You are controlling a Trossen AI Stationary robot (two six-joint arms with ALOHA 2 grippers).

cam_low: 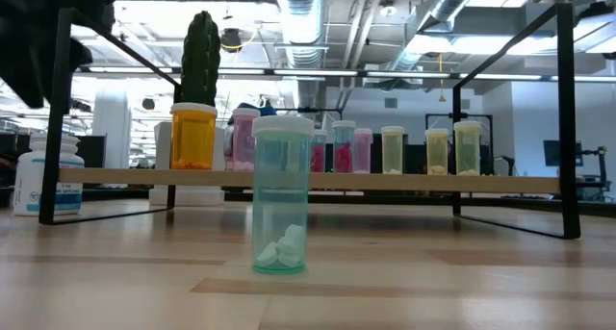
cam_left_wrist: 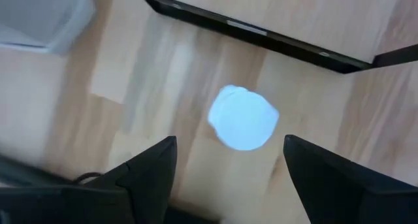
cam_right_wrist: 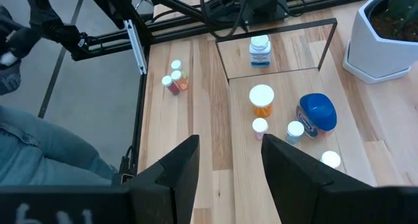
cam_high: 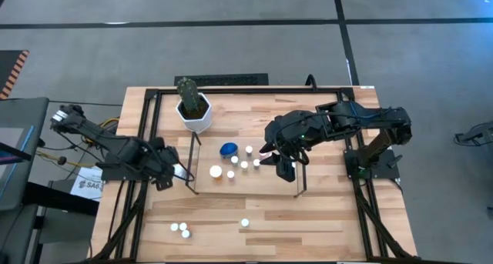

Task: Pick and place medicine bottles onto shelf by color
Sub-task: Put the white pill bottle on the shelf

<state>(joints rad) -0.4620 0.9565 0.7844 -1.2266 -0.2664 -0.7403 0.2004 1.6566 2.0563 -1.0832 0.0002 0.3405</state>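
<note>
It isn't time to close on the white cap yet: the cap is below my open fingers and they would miss it if I closed now, so I need to first lower my left gripper.
My left gripper hangs open, pointing down, over a white medicine bottle that stands on the table just outside the shelf's left end panel; its fingers are still above the cap, not yet around it. The same bottle shows in the right wrist view. My right gripper hovers open above the right part of the shelf, holding nothing. On the shelf stand a blue-capped bottle and several white-capped ones, among them orange and pink.
A white pot with a cactus stands behind the shelf's left end. Four small bottles stand near the table's front: a group of three and a single teal one. The table's black frame runs close to my left arm.
</note>
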